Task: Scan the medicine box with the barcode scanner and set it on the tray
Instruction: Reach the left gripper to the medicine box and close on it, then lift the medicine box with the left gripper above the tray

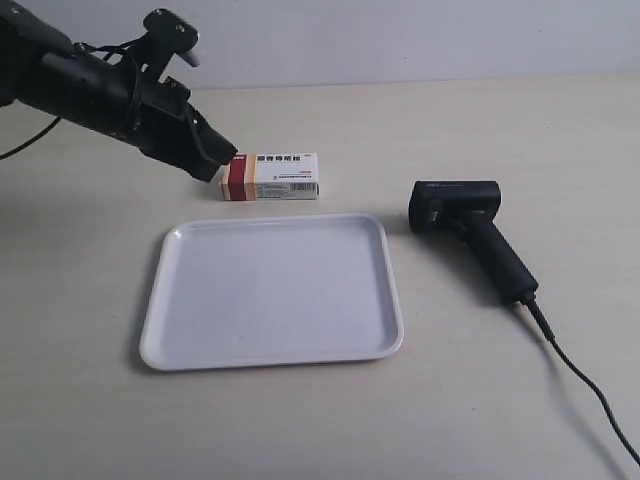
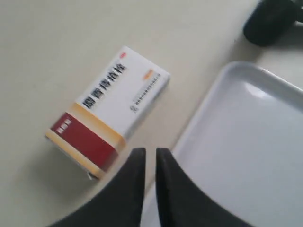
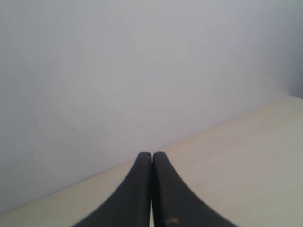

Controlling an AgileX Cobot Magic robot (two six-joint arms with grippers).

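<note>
The left gripper reaches the medicine box and grabs its red-banded end (image 1: 236, 177) next, leaving the medicine box's barcode (image 1: 302, 187) free for scanning.
The medicine box (image 1: 270, 176) lies flat on the table just behind the tray (image 1: 275, 219), its dark red band toward the exterior view's left. My left gripper (image 1: 228, 160), on the arm at the exterior view's left, hovers right beside that red end without touching it. In the left wrist view the box (image 2: 111, 106) lies just ahead of my gripper (image 2: 151, 151). Its fingers stand a narrow slit apart with nothing between them. The tray (image 2: 246, 142) holds nothing. The barcode scanner (image 1: 470, 225) lies on its side beside the tray. My right gripper (image 3: 152, 154) is shut and empty.
The scanner's black cable (image 1: 590, 390) trails toward the exterior view's lower right corner. In the left wrist view part of the scanner (image 2: 272, 19) shows beyond the tray. The right wrist view shows only bare tabletop and a pale wall.
</note>
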